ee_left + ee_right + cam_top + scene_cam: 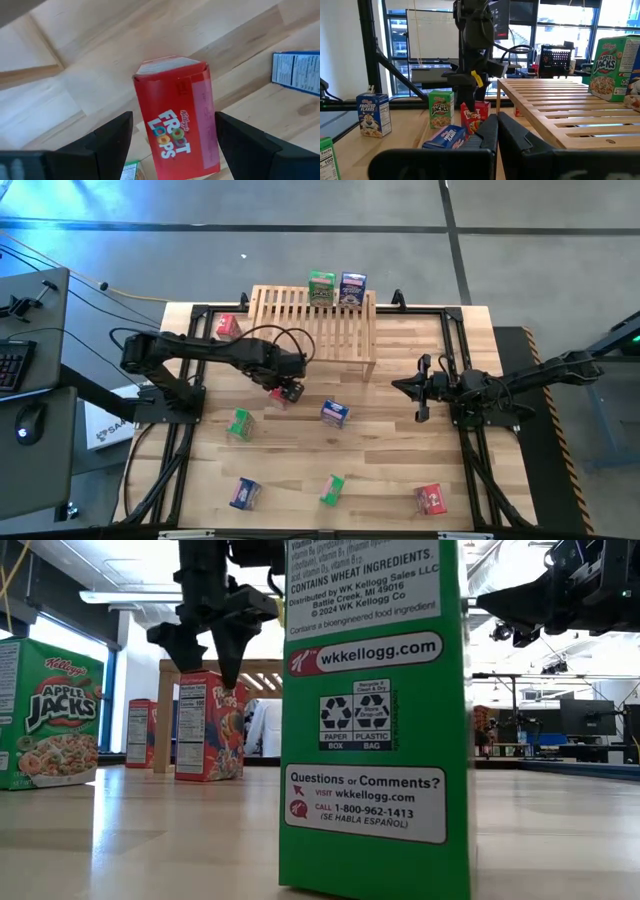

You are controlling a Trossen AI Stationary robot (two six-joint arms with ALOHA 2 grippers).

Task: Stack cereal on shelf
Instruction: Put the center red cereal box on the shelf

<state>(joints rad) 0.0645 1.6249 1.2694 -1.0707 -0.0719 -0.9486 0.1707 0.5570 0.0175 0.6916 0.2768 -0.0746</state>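
My left gripper is to grab the Froot Loops box by its top end [172,75] next, to stack the box on the shelf.
A red Froot Loops box [175,125] stands upright on the table in front of the shelf [312,325]; it also shows in the high view [274,396]. My left gripper [174,117] is open, pointing down, with one finger on each side of the box's top; I see no touch. It shows the same way in the low view [208,650]. A green box [322,287] and a blue box [352,287] stand at the far edge of the shelf's slatted top. My right gripper [395,386] is shut and empty to the right of the shelf.
Loose boxes stand or lie on the table: red [228,326] left of the shelf, green [240,423], blue [334,413], blue [244,493], green [333,489], red [432,499]. The near green box [375,720] fills much of the low view.
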